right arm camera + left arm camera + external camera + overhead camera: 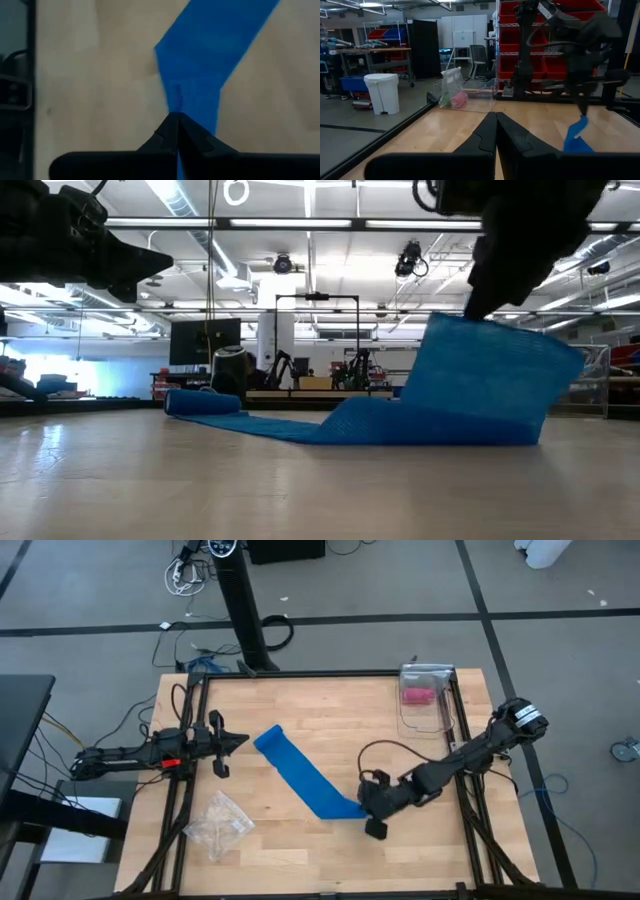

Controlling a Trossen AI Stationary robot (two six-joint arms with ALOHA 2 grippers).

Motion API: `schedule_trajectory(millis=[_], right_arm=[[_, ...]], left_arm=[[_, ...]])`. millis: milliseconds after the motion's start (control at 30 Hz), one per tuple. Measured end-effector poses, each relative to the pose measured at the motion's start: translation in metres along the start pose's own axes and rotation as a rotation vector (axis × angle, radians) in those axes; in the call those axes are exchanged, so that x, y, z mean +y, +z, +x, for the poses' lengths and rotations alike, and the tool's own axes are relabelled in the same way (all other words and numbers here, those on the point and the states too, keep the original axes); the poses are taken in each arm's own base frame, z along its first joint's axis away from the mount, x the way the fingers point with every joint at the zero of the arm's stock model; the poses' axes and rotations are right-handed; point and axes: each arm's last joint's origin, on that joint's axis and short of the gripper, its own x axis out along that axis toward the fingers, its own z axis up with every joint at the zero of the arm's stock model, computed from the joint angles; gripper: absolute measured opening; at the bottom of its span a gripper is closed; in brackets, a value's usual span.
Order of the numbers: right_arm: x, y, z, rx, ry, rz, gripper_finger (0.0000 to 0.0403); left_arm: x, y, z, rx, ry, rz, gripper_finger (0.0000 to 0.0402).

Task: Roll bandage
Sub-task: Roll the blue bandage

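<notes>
It's too early to let go of the blue bandage strip [328, 806] with my right gripper, as it bends sharply toward that gripper's raised fingers. I should first move that gripper about 14 cm away from the bandage's rolled end and lower it about 4 cm, so that the strip's held end lies straight on the tabletop.
The bright blue bandage [300, 777] lies flat as a long strip slanting across the middle of the table, its far-left end [268, 736] slightly curled and resting on the wood. My right gripper [366, 810] is shut on the strip's near-right end, raised off the table in the low view [490, 375]. My left gripper [240, 740] is shut and empty, hovering left of the strip's far end. My right gripper pinches the bandage's near-right end [176, 107] between its two fingertips, coming from above and pointing down. That end is lifted clear and spread wide, held by its edge at the fingertips. The strip slopes down from there, and the rest lies flat on the table.
A clear plastic container [425, 700] holding a pink roll [415, 694] stands at the far right. A crumpled clear plastic bag [217, 823] lies near the left front. Bare wood lies between the strip and the table's near edge.
</notes>
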Motion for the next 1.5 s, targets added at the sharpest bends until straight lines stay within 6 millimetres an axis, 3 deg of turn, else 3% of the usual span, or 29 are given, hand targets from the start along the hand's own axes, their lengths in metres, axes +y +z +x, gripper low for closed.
schedule_trajectory(millis=[300, 500, 767, 900, 1200, 1367, 1500], right_arm=[[0.045, -0.021, 0.007, 0.039, 0.09, -0.025, 0.0001], [0.074, -0.032, 0.023, 0.118, 0.154, -0.065, 0.0001], [0.097, -0.05, 0.044, 0.235, 0.204, -0.055, 0.0012], [0.105, -0.057, 0.047, 0.256, 0.249, -0.032, 0.0039], [0.11, -0.05, 0.031, 0.18, 0.265, 0.003, 0.0119], [0.098, -0.03, 0.036, 0.063, 0.218, -0.121, 0.0109], [0.072, -0.018, 0.054, 0.003, 0.207, -0.188, 0.0074]], left_arm=[[0.0, 0.001, 0.0, -0.005, 0.001, -0.001, 0.0017], [0.0, 0.001, 0.0, -0.009, 0.0, -0.002, 0.0017], [0.0, 0.002, 0.0, -0.021, 0.013, 0.032, 0.0017], [0.0, 0.003, 0.0, -0.027, 0.011, 0.021, 0.0017], [0.001, 0.004, 0.0, -0.044, 0.015, 0.026, 0.0017], [0.001, 0.01, 0.0, -0.098, 0.021, 0.014, 0.0017], [0.001, 0.014, -0.001, -0.146, 0.02, -0.029, 0.0017]])
